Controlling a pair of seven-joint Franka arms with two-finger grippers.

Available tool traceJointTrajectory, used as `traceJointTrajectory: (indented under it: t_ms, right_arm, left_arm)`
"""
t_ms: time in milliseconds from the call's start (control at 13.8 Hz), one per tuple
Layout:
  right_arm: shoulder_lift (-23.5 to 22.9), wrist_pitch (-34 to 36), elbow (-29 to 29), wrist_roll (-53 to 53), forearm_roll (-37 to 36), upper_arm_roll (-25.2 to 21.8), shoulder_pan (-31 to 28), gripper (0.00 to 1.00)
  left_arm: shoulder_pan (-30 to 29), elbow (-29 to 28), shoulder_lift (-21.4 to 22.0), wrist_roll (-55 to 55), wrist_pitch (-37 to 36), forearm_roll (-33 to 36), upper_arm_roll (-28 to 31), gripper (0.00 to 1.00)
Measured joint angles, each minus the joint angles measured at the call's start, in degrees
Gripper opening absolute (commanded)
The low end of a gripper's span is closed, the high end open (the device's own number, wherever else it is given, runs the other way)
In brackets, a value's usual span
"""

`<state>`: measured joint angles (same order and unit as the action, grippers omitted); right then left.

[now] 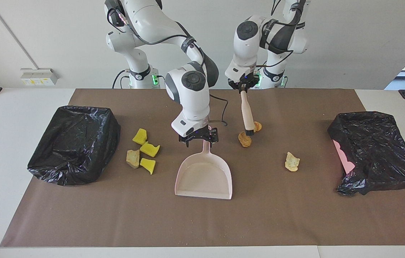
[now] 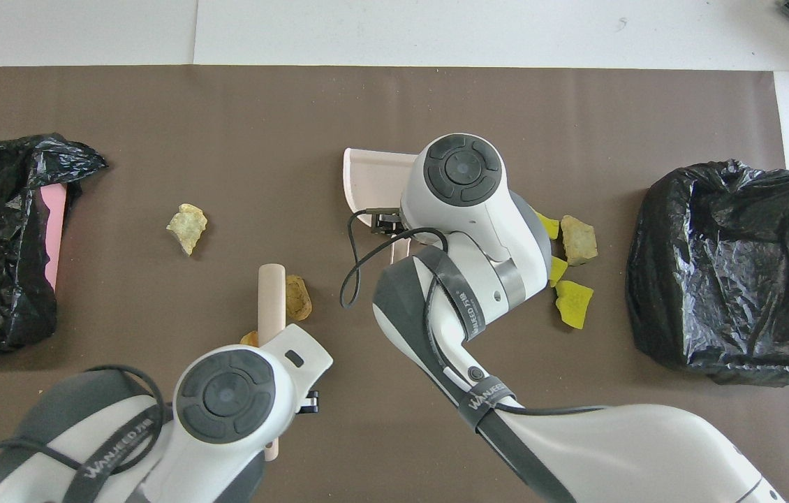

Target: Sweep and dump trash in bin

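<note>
My right gripper grips the pink dustpan by its narrow handle (image 2: 400,250) next, since the dustpan's scoop spreads wider than my open fingers.
My left gripper (image 1: 242,87) is shut on the handle of a cream brush (image 1: 247,113) that is held out nearly level, its dark bristles between two bread-like trash pieces (image 1: 244,139) (image 1: 257,126). The overhead view shows the brush (image 2: 271,293) beside one piece (image 2: 297,297). My right gripper (image 1: 199,138) is open, low over the handle end of the pink dustpan (image 1: 204,177), its fingers astride the handle. Three yellow sponge chunks (image 1: 149,149) and a tan lump (image 1: 133,158) lie beside the black-bagged bin (image 1: 75,143) at the right arm's end.
A second black-bagged bin (image 1: 374,150) with pink showing at its mouth sits at the left arm's end. A pale yellowish scrap (image 1: 291,161) lies between it and the dustpan. In the overhead view the right arm's wrist (image 2: 464,181) covers much of the dustpan (image 2: 373,178).
</note>
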<state>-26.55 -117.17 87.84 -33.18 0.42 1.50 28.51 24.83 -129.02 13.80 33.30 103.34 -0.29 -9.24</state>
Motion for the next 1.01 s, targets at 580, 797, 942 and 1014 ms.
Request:
traceJointTrajectory:
  t_ms: [580, 797, 942, 1014]
  right_arm:
    - [-0.51, 0.01, 4.48, -0.01, 3.41, 0.06, 1.89, 1.0]
    - [-0.49, 0.15, 4.79, 0.0, 3.41, 0.07, 2.19, 0.82]
    - [-0.47, 0.16, 4.83, 0.0, 3.41, 0.07, 2.2, 0.0]
    - [-0.44, 0.18, 4.88, 0.0, 3.41, 0.07, 2.21, 0.0]
  left_arm:
    - [-24.66, 1.37, -4.81, -24.82, 8.06, 5.53, 0.02, 0.0]
    - [-27.95, 5.39, -9.52, -27.79, 8.8, 9.0, 0.04, 0.0]
    - [-28.94, 7.35, -12.66, -28.33, 10.43, 10.82, -0.03, 0.0]
    - [-29.33, 8.18, -14.01, -28.66, 10.91, 11.07, -0.01, 0.0]
